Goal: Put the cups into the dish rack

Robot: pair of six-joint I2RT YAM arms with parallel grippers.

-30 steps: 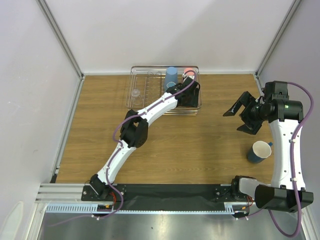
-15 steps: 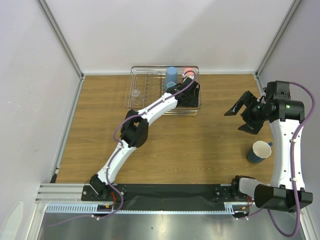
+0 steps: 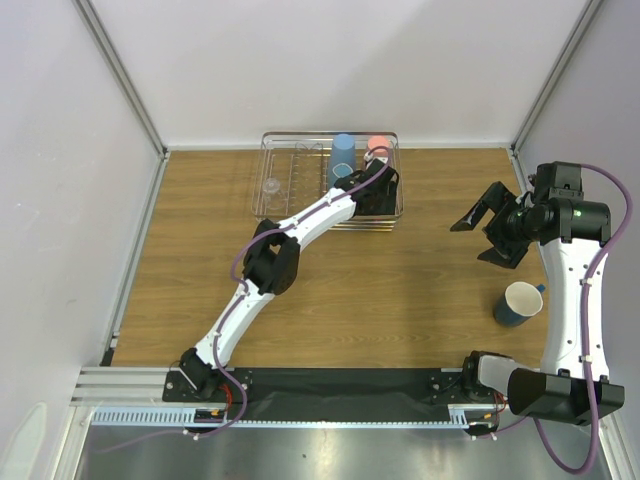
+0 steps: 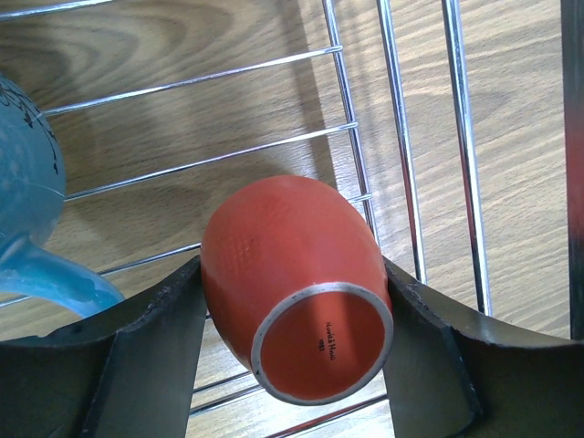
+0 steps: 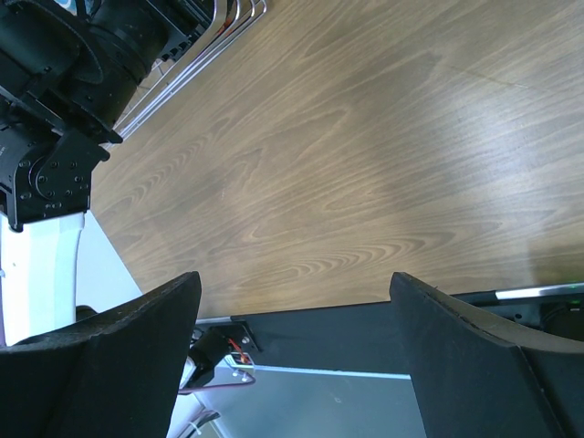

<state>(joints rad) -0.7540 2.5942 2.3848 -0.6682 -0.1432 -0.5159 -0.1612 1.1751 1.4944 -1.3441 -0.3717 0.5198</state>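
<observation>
I should release the cup from my left gripper now, because the small orange cup [image 4: 287, 246] is bottom-up close above the bars, inside the rack's side wires.
My left gripper [image 4: 292, 278] is shut on a small orange cup [image 4: 287, 246], held bottom-up just above the bars of the dish rack [image 4: 401, 137]. From above, the left gripper [image 3: 378, 192] hangs over the right part of the silver wire dish rack [image 3: 300, 134]. A light blue mug stands at the rack's far side, and a clear glass [image 3: 271, 186] stands at its left. A dark blue white-lined mug [image 3: 518, 303] stands on the table at the right. My right gripper [image 3: 474, 241] hovers open and empty above and left of that mug.
The left wrist view shows a blue mug with a handle [image 4: 23, 182] close to the left of the orange cup. The wooden table [image 3: 400, 290] is bounded by white walls on three sides. A black strip with both arm bases [image 3: 340, 385] runs along the near edge.
The left gripper has shifted slightly over the rack, uncovering more of the orange cup. The right gripper has drifted a little to the right.
</observation>
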